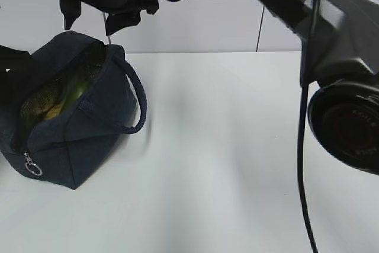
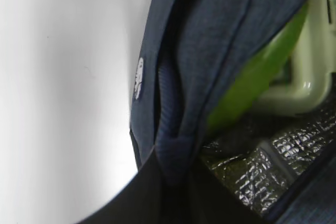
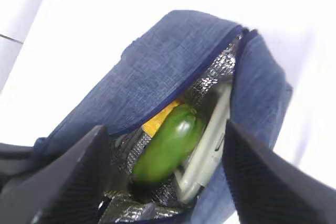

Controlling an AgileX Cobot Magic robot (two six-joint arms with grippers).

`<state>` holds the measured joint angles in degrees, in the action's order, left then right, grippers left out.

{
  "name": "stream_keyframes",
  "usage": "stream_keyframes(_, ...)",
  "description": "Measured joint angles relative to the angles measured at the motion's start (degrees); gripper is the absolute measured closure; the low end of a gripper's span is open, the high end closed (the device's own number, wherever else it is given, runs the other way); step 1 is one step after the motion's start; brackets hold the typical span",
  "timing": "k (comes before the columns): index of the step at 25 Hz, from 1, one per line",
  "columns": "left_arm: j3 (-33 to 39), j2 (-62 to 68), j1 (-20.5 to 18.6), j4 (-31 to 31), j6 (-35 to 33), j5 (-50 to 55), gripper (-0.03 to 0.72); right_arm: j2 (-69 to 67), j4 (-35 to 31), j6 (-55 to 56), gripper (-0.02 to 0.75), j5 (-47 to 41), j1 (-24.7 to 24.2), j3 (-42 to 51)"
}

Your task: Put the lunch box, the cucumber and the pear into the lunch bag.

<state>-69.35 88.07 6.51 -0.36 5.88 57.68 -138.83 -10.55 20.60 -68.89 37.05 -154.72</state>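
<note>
The lunch bag's thin cloth rim stands up beside the packed lunch box, so my right gripper will next grab the lunch bag's side by its handle-side top edge.
The navy lunch bag stands open at the table's left. In the right wrist view, the dark green cucumber lies inside it, with the yellow pear behind and the lunch box's pale green lid on edge beside it. My right gripper hovers open over the opening, nothing between its fingers; in the exterior view the right gripper hangs just above the bag. My left gripper is shut on a fold of the bag's rim, next to the cucumber, the lid and the silvery lining.
The bag's loop handle sticks out to the right and its zipper ring hangs at the front left. My right arm's dark body and a black cable fill the right side. The white table meets a white wall behind.
</note>
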Motion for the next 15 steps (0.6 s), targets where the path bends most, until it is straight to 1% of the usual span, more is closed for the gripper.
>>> stream_keyframes(4,0.00,0.00,0.00,0.00,0.00,0.00,0.687,0.58,0.94,-1.24,0.215,-2.69,0.00,-2.70)
stream_keyframes(10,0.00,0.00,0.00,0.00,0.00,0.00,0.687,0.58,-0.19,-1.47,0.263,-3.28,0.00,-2.81)
stream_keyframes(15,0.00,0.00,0.00,0.00,0.00,0.11,0.687,0.58,-0.96,-1.47,0.274,-3.41,0.00,-2.81)
